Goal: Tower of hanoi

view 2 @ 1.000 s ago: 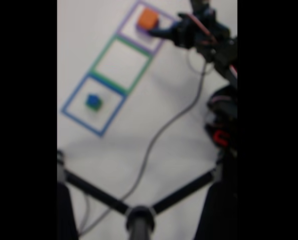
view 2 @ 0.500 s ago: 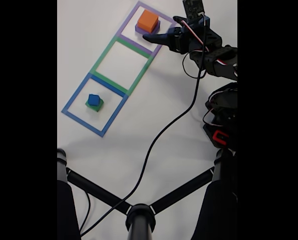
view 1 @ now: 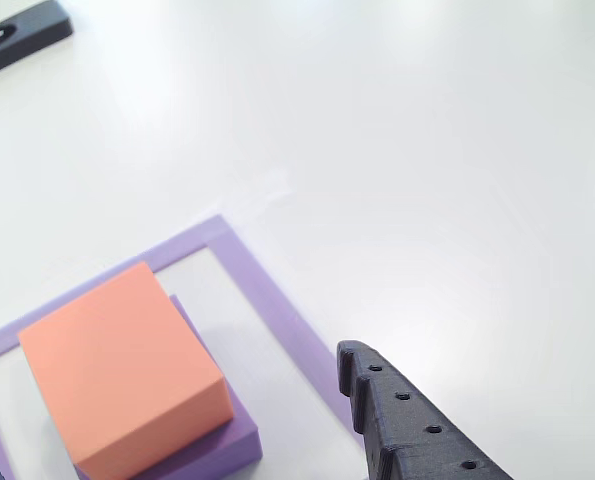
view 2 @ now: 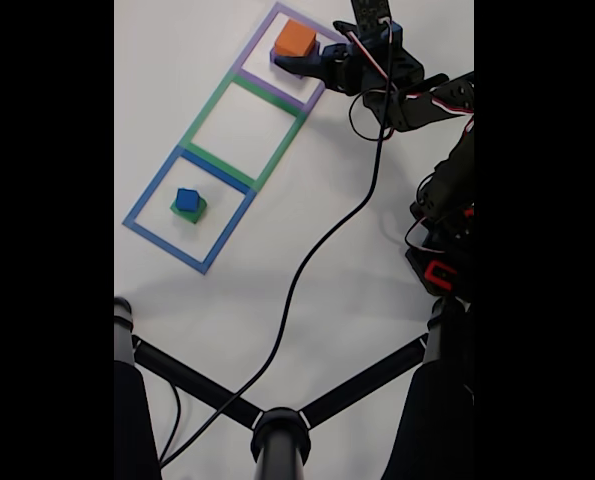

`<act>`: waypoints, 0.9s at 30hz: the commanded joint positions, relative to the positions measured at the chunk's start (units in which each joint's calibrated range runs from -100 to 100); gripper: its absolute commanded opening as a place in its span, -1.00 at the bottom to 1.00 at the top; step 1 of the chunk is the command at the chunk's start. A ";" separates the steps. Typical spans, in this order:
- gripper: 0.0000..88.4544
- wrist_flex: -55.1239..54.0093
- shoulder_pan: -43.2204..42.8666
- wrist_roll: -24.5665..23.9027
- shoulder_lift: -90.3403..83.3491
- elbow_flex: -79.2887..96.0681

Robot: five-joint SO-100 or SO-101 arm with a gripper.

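The orange cube is the top piece of this tower (view 1: pixel 117 350). My gripper next needs to grab the cube by its two opposite sides to move it.
An orange cube (view 2: pixel 296 39) sits on a larger purple cube (view 2: pixel 277 58) inside the purple square outline (view 2: pixel 322 92) at the top of the fixed view. Far down to the left, a small dark blue cube (view 2: pixel 186 198) rests on a green cube (view 2: pixel 193 211) inside the blue outline (view 2: pixel 149 232). My gripper (view 2: pixel 293 62) is low beside the orange-on-purple stack and open. In the other view the orange cube (view 1: pixel 117 375) and purple cube (view 1: pixel 222 440) lie between one dark finger (view 1: pixel 407 425) at the lower right and a sliver of the other at the lower left edge. Neither finger touches them.
The green outline (view 2: pixel 199 112) between the two stacks holds nothing. A black cable (view 2: pixel 317 260) runs across the white table from my arm (view 2: pixel 417 100). Black stand legs (view 2: pixel 277 430) cross the bottom. A black strip with a hole (view 1: pixel 17 35) lies at the other view's top left.
My gripper has barely moved and is still right beside the orange and purple cubes. The cubes have not moved.
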 commanded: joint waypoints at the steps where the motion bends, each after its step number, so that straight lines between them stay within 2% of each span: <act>1: 0.04 -2.86 -1.45 0.99 1.15 -3.73; 27: -0.02 -7.96 -4.27 0.99 7.48 -6.09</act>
